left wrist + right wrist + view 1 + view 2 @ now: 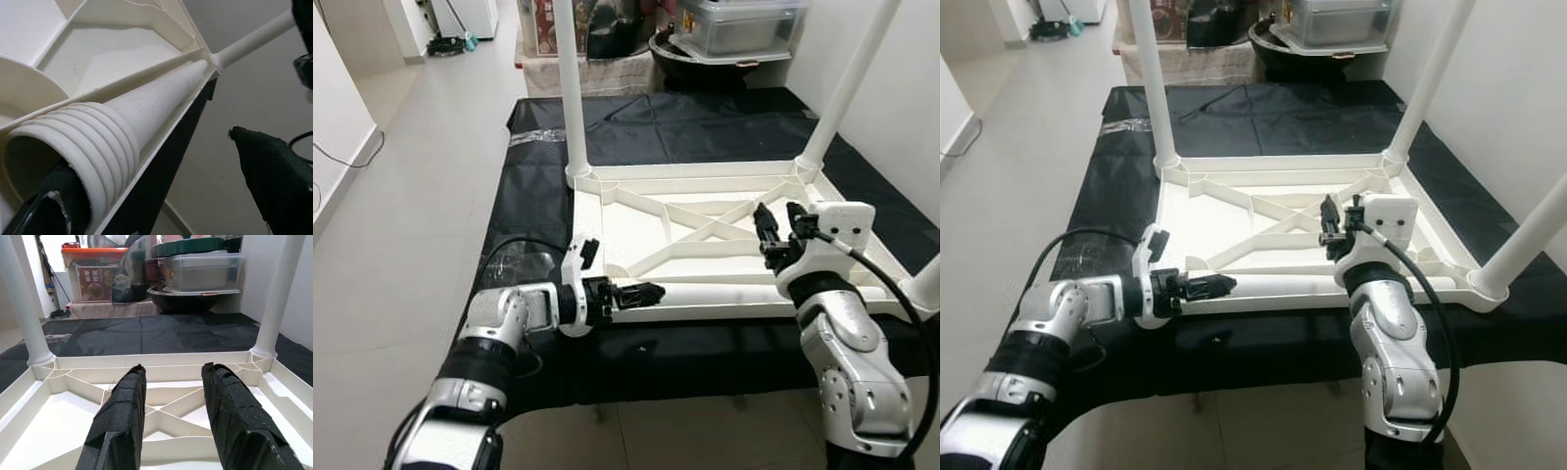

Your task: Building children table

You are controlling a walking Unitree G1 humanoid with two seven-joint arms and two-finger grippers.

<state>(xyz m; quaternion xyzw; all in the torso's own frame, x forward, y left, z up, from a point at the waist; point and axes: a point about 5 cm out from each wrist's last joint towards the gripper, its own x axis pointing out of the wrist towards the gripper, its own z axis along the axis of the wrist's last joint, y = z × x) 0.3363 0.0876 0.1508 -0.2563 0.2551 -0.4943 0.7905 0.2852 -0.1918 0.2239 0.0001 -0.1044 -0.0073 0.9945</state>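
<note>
My left gripper grabs the loose leg by its open threaded end [90, 147] next, since the table's rim and rib [159, 142] hug the leg's sides.
The white children's table [705, 230] lies upside down on a black sheet. Three legs stand up from it: far left [570, 88], far right [847, 88] and near right [1528, 235]. A loose leg [1273, 282] lies along the near rim. My left gripper [646, 292] is at this leg's threaded hollow end [98, 147]. It is open, with one finger inside the tube and the other finger [274, 181] apart from it. My right gripper [778, 220] hovers open above the ribbed underside, and nothing is between its fingers [122, 416].
The black sheet [538, 196] covers a low platform. Tiled floor [411, 196] runs along its left side. A clear storage box [744, 24], a dark bowl and a printed carton stand at the far end. A white wall is close on the right.
</note>
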